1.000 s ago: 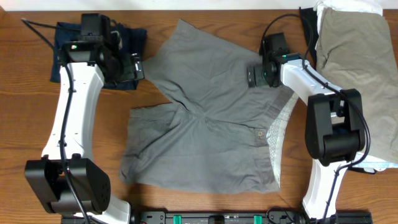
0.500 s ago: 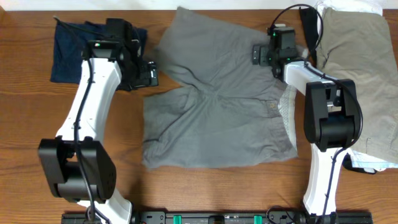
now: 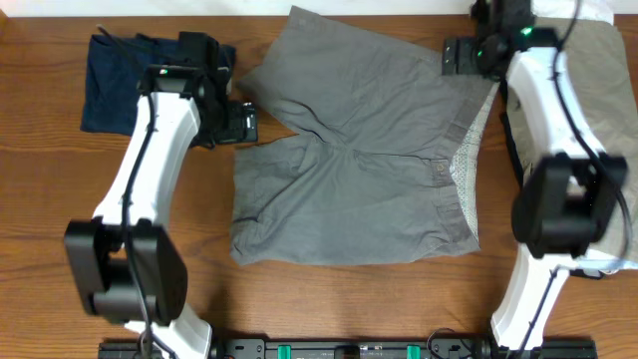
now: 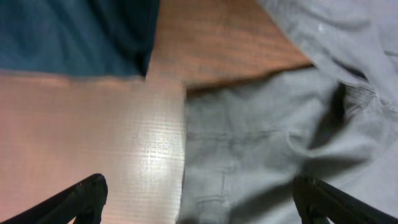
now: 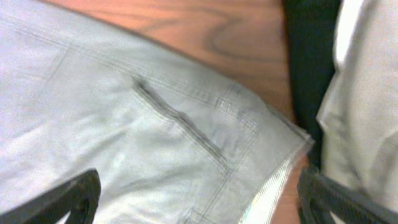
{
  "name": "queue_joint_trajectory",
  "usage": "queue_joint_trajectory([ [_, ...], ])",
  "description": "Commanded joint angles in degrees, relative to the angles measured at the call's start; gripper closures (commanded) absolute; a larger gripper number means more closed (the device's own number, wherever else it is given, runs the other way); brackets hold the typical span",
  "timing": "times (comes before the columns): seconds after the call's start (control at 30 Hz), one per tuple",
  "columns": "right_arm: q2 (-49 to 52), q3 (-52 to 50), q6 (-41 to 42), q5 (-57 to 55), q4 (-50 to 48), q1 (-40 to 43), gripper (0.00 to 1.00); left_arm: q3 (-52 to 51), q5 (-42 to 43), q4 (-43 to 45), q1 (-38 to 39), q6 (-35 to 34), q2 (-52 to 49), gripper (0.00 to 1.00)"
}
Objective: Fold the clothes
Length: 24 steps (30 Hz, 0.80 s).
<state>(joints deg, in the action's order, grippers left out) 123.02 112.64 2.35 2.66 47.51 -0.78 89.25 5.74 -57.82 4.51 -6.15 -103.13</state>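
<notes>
My left gripper will next fold the near leg of the grey shorts over the far one, so it will grab the near leg's outer hem corner [image 3: 241,255].
The mid-grey shorts [image 3: 359,170] lie spread flat in the middle of the table, with the button [image 3: 440,170] and pale speckled waistband lining [image 3: 465,184] at the right. My left gripper [image 3: 247,123] hovers open at the notch between the two legs, over the hem of the grey shorts [image 4: 261,162] and bare wood; its fingers [image 4: 87,196] hold nothing. My right gripper [image 3: 454,55] stands open over the far waistband corner. In the right wrist view the grey shorts [image 5: 124,118] fill the space under its wide jaws [image 5: 199,208].
A navy garment [image 3: 110,85] lies at the far left behind the left arm, also seen as navy cloth [image 4: 68,31]. A khaki-beige piece [image 3: 608,100] with white cloth [image 3: 598,10] sits at the far right. A black piece [image 5: 311,62] lies beside the waistband.
The shorts have shifted right and toward the far edge and lie flatter. My right gripper moved up to the far waistband corner; my left gripper moved right to the leg notch.
</notes>
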Motion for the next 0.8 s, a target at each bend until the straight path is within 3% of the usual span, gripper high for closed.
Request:
queue_joint_trajectory([
  [0.0,-10.45,2.75,2.6,1.27,8.22,-2.12,0.01,-0.11,-0.46,-4.33,-0.04,-6.58,6.84,0.01],
  [0.1,-14.69,2.75,5.64,1.22,18.86,-3.34,0.01,-0.15,-0.46,-10.05,0.2,-11.56,10.05,0.0],
  [0.23,-17.18,2.73,9.64,-0.11,30.82,-4.87,0.01,-0.31,-0.48,-16.63,1.95,-13.29,13.16,0.0],
  [0.43,-17.46,0.48,12.02,-1.38,44.74,-8.41,0.01,-7.82,-1.31,-17.68,6.6,-21.05,18.36,0.02],
  [0.57,-19.37,-4.42,13.09,-1.36,45.72,-10.88,0.01,-19.08,-1.29,-13.11,10.19,-26.84,21.44,0.02],
  [0.77,-26.34,-20.81,16.11,-1.33,38.12,-12.81,0.01,-32.04,-1.31,-3.67,13.73,-31.1,22.62,0.02],
])
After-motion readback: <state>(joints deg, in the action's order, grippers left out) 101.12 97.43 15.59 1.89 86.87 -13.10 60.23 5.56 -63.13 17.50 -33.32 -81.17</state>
